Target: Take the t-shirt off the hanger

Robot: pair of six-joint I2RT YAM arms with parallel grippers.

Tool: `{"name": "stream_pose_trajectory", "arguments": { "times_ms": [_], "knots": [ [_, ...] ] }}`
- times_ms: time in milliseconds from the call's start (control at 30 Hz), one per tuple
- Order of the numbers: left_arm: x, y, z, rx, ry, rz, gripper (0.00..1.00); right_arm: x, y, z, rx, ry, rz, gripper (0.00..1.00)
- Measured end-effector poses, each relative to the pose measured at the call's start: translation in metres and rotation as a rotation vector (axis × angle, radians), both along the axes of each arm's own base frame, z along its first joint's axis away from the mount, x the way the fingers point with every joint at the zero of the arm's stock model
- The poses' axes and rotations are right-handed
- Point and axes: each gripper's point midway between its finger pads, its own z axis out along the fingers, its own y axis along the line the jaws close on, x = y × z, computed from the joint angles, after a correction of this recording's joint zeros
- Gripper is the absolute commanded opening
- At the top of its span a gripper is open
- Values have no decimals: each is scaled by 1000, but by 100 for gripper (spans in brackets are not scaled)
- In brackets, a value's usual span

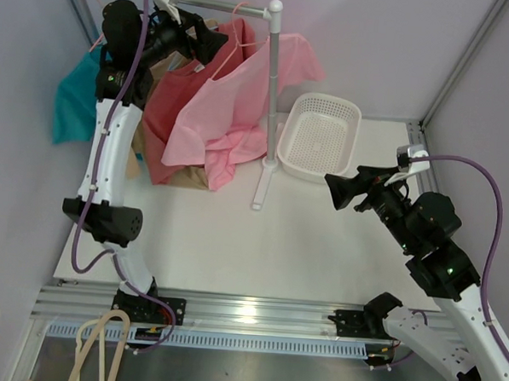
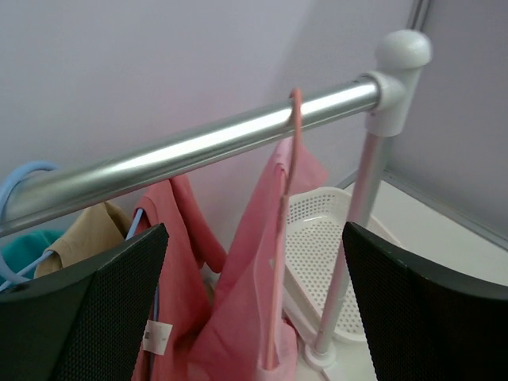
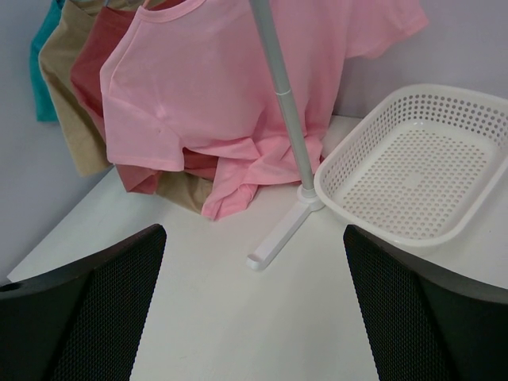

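Observation:
I will next grab the pink hanger (image 2: 283,238) with my left gripper by its neck just below the hook (image 2: 286,190), so the t-shirt stays free to remove.
A pink t-shirt (image 1: 233,104) hangs on a pink hanger (image 2: 283,238), whose hook (image 1: 241,15) sits over the silver rail (image 2: 206,147) near its right end. The shirt's hem bunches on the table. My left gripper (image 1: 210,36) is up by the rail, just left of the hanger, open and touching nothing. In the left wrist view the left gripper (image 2: 254,238) frames the hanger and the t-shirt (image 2: 242,302) beyond its tips. My right gripper (image 1: 335,192) hovers open over the table, right of the rack, and holds nothing. From the right wrist the t-shirt (image 3: 214,95) fills the upper left.
A coral shirt (image 1: 169,109), a tan one (image 1: 187,174) and a teal one (image 1: 71,104) hang further left on the rail. The rack's white post (image 1: 273,89) and foot (image 3: 278,238) stand mid-table. A white perforated basket (image 1: 319,136) sits right of the post.

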Motion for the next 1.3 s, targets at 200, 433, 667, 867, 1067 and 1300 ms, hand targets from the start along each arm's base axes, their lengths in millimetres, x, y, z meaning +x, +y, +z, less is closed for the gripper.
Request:
{"name": "stream_pose_trajectory", "arguments": {
  "times_ms": [200, 433, 667, 867, 1067, 1300],
  "knots": [
    [42, -3, -40, 31, 57, 34, 93, 1, 0, 0, -23, -1, -1, 99],
    [60, -25, -65, 76, 52, 14, 94, 6, 2, -1, -44, 4, -5, 99],
    [62, -39, -56, 75, -5, -1, 80, 14, 7, -10, -66, 31, -4, 100],
    [78, -44, -71, 79, -2, 9, 62, 15, 7, -11, -69, 33, -8, 100],
    [87, -48, -84, 80, 20, 20, 13, 14, 5, -9, -66, 27, -12, 99],
    [89, -48, -79, 75, -4, 32, 1, 14, 5, -9, -67, 26, -14, 99]
  ]
}}
